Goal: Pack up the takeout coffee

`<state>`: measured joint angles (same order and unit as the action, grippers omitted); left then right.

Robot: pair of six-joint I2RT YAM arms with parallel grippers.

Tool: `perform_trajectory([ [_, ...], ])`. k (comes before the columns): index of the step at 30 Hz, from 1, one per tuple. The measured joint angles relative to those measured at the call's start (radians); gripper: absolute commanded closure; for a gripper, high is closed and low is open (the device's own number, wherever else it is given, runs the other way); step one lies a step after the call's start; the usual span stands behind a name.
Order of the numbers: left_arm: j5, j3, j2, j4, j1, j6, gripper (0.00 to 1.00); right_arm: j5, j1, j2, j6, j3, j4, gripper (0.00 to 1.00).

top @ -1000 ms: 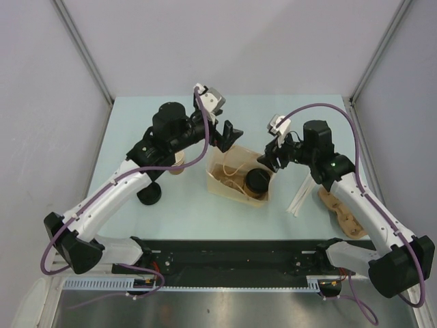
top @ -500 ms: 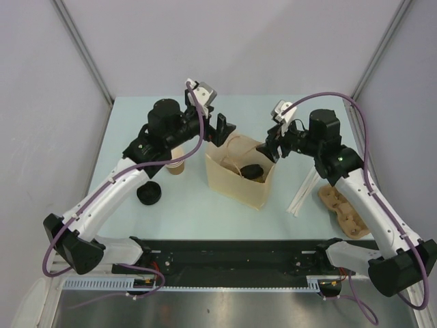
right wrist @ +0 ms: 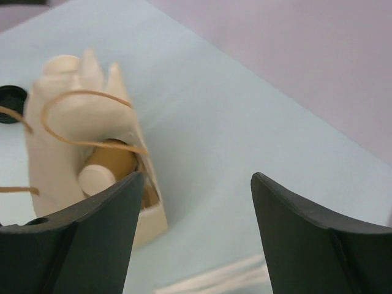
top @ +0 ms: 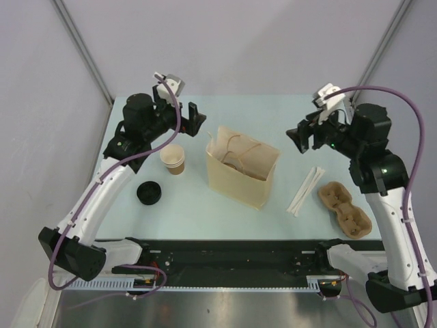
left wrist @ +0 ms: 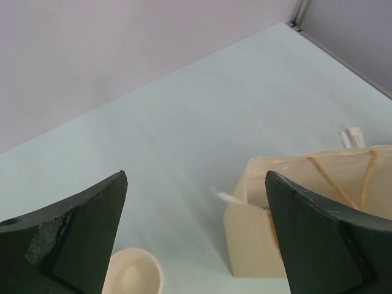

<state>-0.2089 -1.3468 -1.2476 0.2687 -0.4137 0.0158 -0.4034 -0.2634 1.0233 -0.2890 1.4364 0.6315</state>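
Note:
My right gripper grabs one white paper-wrapped straw near its far end (top: pixel 317 174) next, which leaves its length free to drop into the bag (top: pixel 242 169).
The tall tan paper bag (top: pixel 242 169) stands upright mid-table, string handles across its top. In the right wrist view a tan cup (right wrist: pixel 114 159) shows inside the bag's (right wrist: pixel 67 141) open mouth; the top view hides it. A stack of tan cups (top: pixel 173 158), open and without lids, stands left of the bag and shows in the left wrist view (left wrist: pixel 132 275). A black lid (top: pixel 148 193) lies on the table nearer the front. My left gripper (top: pixel 196 117) is open and empty, up left of the bag. My right gripper (top: pixel 300 137) is open and empty, right of the bag.
A brown moulded-pulp cup tray (top: pixel 345 209) lies at the right front. White paper-wrapped straws (top: pixel 305 189) lie between the bag and the tray, and show in the right wrist view (right wrist: pixel 214 278). The table's far edge meets the walls behind both grippers.
Both grippers have drawn back from the bag's mouth, the left one to the left, the right one up and right. The bag's top still stands wide open, its front side hiding the lidded cup from above.

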Motion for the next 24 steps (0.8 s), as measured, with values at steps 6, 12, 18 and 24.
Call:
perform_trajectory([
  [6,-0.041,0.108,0.066,-0.004,0.1,-0.004,0.01,0.033,0.235,-0.002,0.01,0.01,0.273,0.35],
  [12,-0.074,0.21,0.106,-0.018,0.118,-0.027,0.0,0.124,0.355,0.132,0.123,-0.066,0.369,0.45],
  [18,-0.071,0.235,0.116,-0.018,0.12,-0.035,0.0,0.288,0.349,0.349,0.337,-0.15,0.317,0.57],
  [24,-0.035,0.238,0.118,-0.016,0.12,-0.038,0.0,0.335,0.34,0.547,0.448,-0.163,0.225,0.66],
])
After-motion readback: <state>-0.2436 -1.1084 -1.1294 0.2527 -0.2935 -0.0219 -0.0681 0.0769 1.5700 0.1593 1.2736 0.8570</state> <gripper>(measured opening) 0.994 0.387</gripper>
